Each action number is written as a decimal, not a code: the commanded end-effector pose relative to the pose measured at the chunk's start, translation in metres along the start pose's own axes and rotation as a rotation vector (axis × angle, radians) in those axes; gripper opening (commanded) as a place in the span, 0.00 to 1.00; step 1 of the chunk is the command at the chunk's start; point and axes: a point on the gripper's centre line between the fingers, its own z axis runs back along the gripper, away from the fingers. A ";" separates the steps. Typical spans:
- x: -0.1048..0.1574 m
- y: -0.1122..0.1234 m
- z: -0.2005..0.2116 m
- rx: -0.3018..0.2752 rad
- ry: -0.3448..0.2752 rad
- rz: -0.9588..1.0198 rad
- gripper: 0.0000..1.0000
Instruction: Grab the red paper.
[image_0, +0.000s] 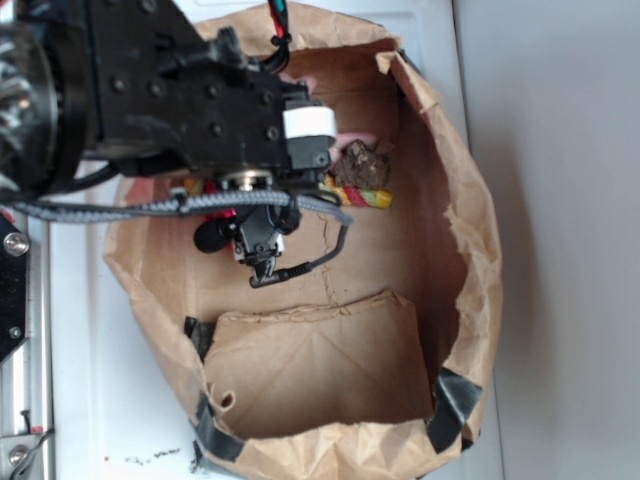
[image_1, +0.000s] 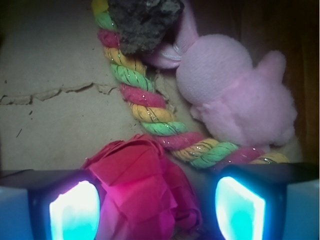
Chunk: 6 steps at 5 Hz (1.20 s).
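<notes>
I will lift the red paper (image_1: 142, 175) clear of the twisted rope (image_1: 159, 116) next, and my gripper will pinch the paper by its crumpled, folded middle to do it.
The red paper (image_1: 142, 175), a crumpled wad with folded petals, lies on the brown floor of the paper bag between my two fingers in the wrist view. My gripper (image_1: 157, 202) is open around it: the left pad (image_1: 75, 212) is against the wad, and the right pad (image_1: 240, 207) stands a little apart from it. In the exterior view the arm hangs over the bag, covering most of the wad (image_0: 240, 228). Only slivers of the red paper (image_0: 220, 214) show beneath it.
A red-yellow-green twisted rope (image_1: 150, 112) runs diagonally just beyond the wad. A pink soft toy (image_1: 235, 92) lies to its right and a dark rough lump (image_1: 145, 22) sits on the rope's far end. The bag's walls (image_0: 470, 230) rise around everything.
</notes>
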 end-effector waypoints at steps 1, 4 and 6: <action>0.002 -0.011 0.004 0.017 -0.034 -0.023 1.00; 0.002 -0.010 -0.004 0.035 -0.031 0.008 0.00; 0.001 -0.007 -0.003 0.047 -0.039 0.021 0.00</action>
